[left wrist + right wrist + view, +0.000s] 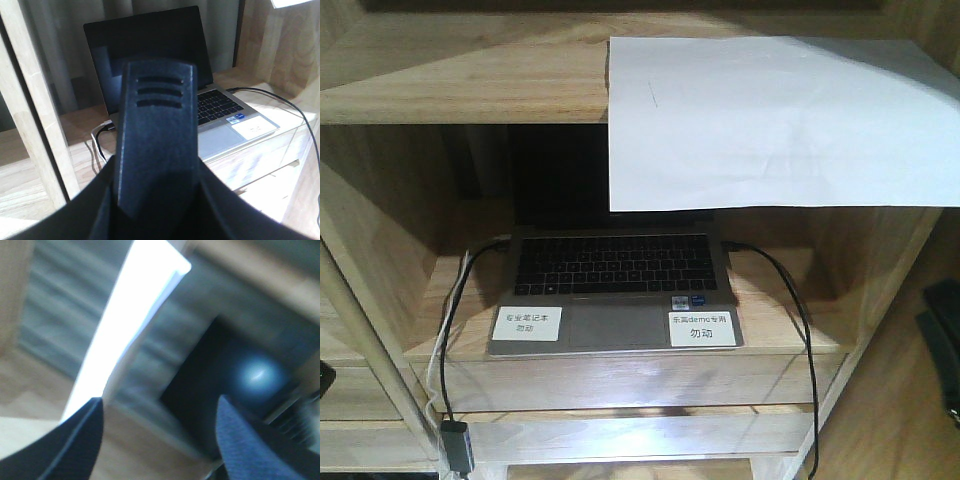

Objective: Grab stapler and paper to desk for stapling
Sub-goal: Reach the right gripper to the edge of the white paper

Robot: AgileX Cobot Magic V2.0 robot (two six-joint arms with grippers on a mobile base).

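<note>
My right gripper grabs the white sheet by its overhanging edge (784, 200) next, to bring the paper (770, 120) to the desk.
The paper (770, 120), a large white sheet, lies on the top shelf board and hangs over its front edge above the laptop. In the right wrist view, which is blurred, the paper (125, 325) is a bright band up and to the left. My right gripper (160, 402) is open below it with nothing between its fingers. A black stapler (157, 125) with three slots near its end stands up between the dark fingers of my left gripper (157, 205), which is shut on it. The desk is out of view.
An open laptop (615, 290) with two white labels sits in the wooden shelf unit (460, 85), black cables trailing off both sides. A dark arm part (945, 345) shows at the right edge. Shelf uprights stand close on the left.
</note>
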